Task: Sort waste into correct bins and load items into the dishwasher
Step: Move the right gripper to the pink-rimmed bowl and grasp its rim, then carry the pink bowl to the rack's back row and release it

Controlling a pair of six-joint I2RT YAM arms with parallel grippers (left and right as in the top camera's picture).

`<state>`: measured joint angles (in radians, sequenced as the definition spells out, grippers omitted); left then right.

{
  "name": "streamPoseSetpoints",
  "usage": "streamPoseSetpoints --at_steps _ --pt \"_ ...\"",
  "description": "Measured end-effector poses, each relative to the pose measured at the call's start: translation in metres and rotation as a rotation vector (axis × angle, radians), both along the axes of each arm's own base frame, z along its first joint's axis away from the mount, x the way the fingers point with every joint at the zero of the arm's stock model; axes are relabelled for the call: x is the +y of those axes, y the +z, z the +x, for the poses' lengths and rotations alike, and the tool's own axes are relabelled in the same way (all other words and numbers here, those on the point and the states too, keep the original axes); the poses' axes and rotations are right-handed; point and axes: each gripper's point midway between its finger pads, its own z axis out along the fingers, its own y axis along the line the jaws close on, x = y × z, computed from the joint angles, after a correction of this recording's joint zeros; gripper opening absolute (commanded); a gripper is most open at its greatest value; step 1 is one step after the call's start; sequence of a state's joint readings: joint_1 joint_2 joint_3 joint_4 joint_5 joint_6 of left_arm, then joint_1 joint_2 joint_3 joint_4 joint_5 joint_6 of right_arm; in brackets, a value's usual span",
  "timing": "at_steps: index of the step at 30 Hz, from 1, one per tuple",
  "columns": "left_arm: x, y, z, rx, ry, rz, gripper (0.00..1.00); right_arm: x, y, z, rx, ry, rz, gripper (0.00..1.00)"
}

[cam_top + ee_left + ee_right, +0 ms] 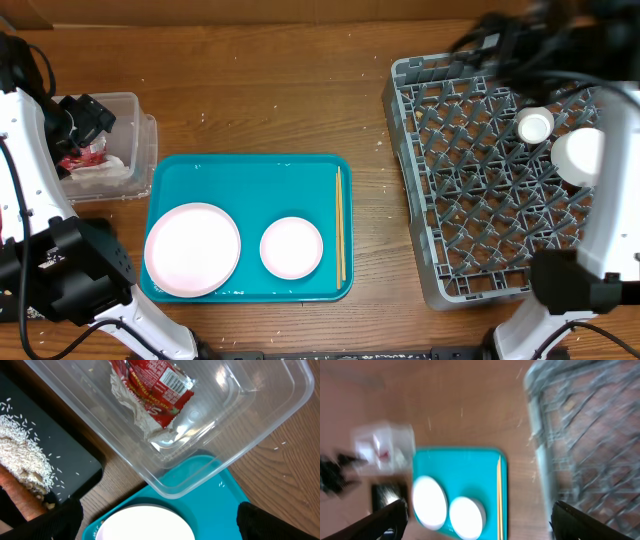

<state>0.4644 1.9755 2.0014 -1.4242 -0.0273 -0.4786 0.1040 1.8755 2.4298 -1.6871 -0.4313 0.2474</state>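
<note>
The right gripper pinches the pink bowl's rim (319, 246) next, with one finger inside, to load the bowl into the grey rack (470, 200).
The clear tub (140, 140) at the left holds the crumpled napkin (131, 410) and red sauce packet (161, 387). The black tray (75, 462) beside it carries rice (20, 447) and the carrot stick (20, 499). The teal tray (250, 175) holds the large pink plate (192, 250), a pink bowl (291, 247) and chopsticks (339, 225). The grey rack (470, 200) holds the tiny white cup (534, 126) and white bowl (578, 155). My left gripper (85, 115) hangs open and empty over the tub. My right gripper (505, 45) is open and empty, high over the rack's far corner.
The right wrist view is blurred; it shows the teal tray (460, 470), plate (427, 502), bowl (467, 515), chopsticks (498, 495) and rack (585, 435) from high up. Bare wood lies between tray and rack. Stray rice grains (277, 447) lie on the table.
</note>
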Motion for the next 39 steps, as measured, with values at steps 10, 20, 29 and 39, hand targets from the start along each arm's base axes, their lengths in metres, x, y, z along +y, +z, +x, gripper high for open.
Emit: streamPoseSetpoints --at_steps 10,20,29,39 --pt "0.000 -0.001 0.000 0.001 0.000 0.001 1.00 0.214 -0.156 -0.159 0.160 0.629 -0.381 0.85" --pt "0.000 -0.001 0.000 0.002 0.000 -0.001 1.00 0.258 -0.262 -0.206 -0.015 0.905 -0.469 0.76" --pt "0.000 -0.001 0.000 0.002 0.000 -0.001 1.00 0.257 -0.327 -0.204 0.052 0.964 -0.558 0.34" --pt "0.000 -0.001 0.000 0.002 0.000 0.000 1.00 0.265 -0.235 -0.168 0.051 0.863 -0.533 0.04"
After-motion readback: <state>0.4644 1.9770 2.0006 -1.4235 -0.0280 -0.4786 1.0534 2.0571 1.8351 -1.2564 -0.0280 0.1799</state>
